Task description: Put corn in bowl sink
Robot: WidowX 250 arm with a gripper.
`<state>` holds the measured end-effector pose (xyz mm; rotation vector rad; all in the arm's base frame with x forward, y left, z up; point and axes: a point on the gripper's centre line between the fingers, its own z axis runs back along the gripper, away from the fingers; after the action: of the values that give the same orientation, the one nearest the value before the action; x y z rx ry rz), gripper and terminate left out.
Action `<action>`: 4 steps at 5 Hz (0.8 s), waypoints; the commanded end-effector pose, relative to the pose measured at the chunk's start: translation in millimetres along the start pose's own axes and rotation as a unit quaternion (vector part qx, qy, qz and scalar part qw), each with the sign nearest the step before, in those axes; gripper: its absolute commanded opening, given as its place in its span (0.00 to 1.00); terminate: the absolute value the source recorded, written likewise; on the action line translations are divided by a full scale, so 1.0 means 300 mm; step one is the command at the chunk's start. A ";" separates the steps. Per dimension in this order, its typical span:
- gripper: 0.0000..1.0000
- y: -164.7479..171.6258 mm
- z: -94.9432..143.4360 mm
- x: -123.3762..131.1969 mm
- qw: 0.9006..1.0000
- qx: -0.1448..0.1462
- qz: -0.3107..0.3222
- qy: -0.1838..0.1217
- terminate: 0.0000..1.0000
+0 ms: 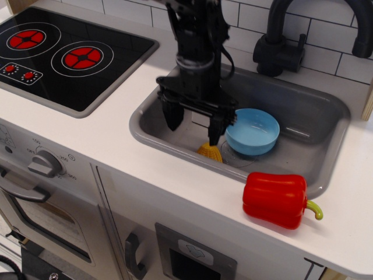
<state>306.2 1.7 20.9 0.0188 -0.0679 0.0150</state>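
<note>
I will grab the corn [209, 153] by its kernel-covered sides with my gripper next, so that it can go in the light-blue bowl [253, 130].
The yellow corn [209, 153] lies on the floor of the grey sink [315, 116], near its front wall. The light-blue bowl [253, 130] stands empty in the sink, just right of the corn. My black gripper [194, 125] is open and lowered into the sink. Its right finger [215, 129] hangs just above the corn and its left finger [172, 115] is well to the left of it. Nothing is held. The arm hides the white shaker behind it almost entirely.
A glossy red bell pepper [276, 199] lies on the white counter at the sink's front right rim. A black faucet [281, 46] stands behind the sink. A black stove top [64, 52] with red burners is on the left.
</note>
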 end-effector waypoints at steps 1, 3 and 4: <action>1.00 -0.020 -0.030 0.017 1.000 0.005 -0.004 -0.006 0.00; 1.00 -0.031 -0.061 0.022 1.000 0.010 0.003 0.001 0.00; 1.00 -0.036 -0.060 0.021 1.000 0.007 -0.002 0.012 0.00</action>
<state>304.2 -7.3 -6.4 0.0332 -0.0022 0.0182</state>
